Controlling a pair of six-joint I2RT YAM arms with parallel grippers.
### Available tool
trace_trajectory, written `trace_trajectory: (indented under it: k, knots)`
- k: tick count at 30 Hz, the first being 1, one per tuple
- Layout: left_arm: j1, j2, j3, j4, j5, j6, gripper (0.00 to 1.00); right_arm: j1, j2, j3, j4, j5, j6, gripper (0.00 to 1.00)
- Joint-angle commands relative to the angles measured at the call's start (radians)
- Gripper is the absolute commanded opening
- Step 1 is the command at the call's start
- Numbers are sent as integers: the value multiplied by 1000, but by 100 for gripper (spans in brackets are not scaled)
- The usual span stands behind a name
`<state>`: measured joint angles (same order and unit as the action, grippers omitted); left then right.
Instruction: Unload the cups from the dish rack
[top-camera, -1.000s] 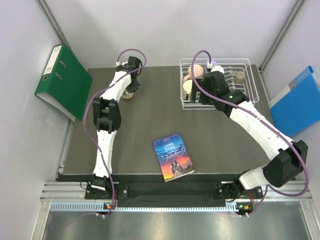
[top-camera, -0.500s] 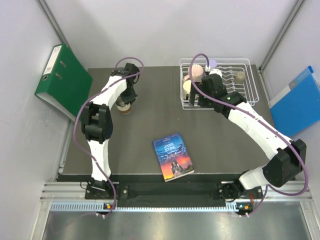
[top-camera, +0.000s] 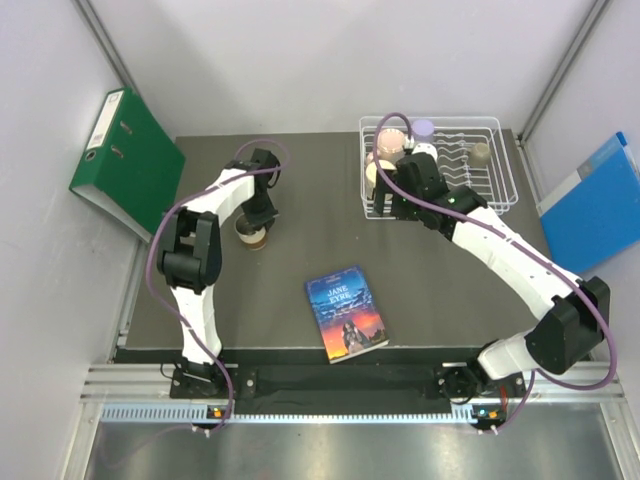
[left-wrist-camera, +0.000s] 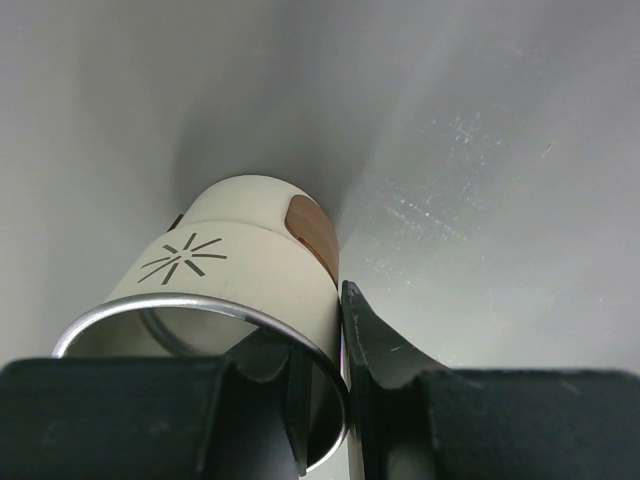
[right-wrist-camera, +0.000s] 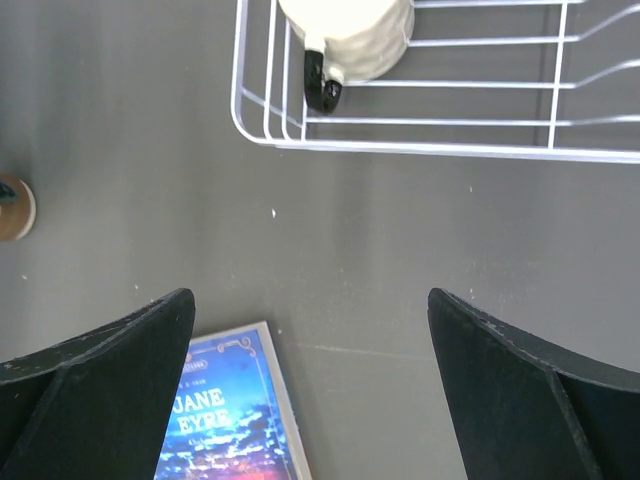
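Observation:
The cream cup's base is at the flat, empty table, and the cup would end standing there, so it is now time for my left gripper to open.
The white wire dish rack (top-camera: 470, 122) stands at the back right. It holds a salmon-pink cup (top-camera: 388, 145), a lilac tumbler (top-camera: 424, 128), a beige-olive mug (top-camera: 481, 153) and a pale peach mug (top-camera: 376, 172), which also shows in the right wrist view (right-wrist-camera: 355, 30). My left gripper (top-camera: 258, 222) (left-wrist-camera: 322, 315) is shut on the wall of a cream cup (left-wrist-camera: 240, 255) with a metal rim and brown patch, one finger inside and one outside, at table height left of centre. My right gripper (top-camera: 393, 196) (right-wrist-camera: 310, 330) is open and empty over the table by the rack's front-left corner (right-wrist-camera: 420, 150).
A Jane Eyre paperback (top-camera: 347, 312) lies near the table's front centre and shows in the right wrist view (right-wrist-camera: 225, 420). A green binder (top-camera: 125, 160) leans at the left wall. A blue folder (top-camera: 598, 200) leans at the right wall.
My left gripper has carried the cream cup from the back of the table toward the near side. My right gripper has barely moved by the rack's front-left corner.

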<state>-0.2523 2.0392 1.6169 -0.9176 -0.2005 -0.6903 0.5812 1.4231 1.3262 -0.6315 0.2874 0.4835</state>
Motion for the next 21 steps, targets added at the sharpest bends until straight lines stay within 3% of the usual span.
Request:
trace_trajectory:
  k: [1, 4, 8, 15, 20, 21]
  knots:
    - [2, -33, -35, 25, -16, -6, 0, 25, -6, -7, 10, 30, 15, 100]
    - [2, -43, -43, 26, -19, -5, 9, 26, -4, -10, 7, 33, 15, 100]
    - [1, -103, -58, 54, -30, -6, 33, 31, -3, -4, 9, 38, 9, 100]
    - [-15, -161, -46, 48, -65, -11, 56, 37, 17, 37, -2, 39, -3, 99]
    - [-30, -246, -16, 17, -124, -9, 66, 51, 23, 70, -14, 94, -19, 100]
    - [-39, -263, -9, 14, -146, -6, 74, 51, 23, 73, -17, 114, -29, 100]
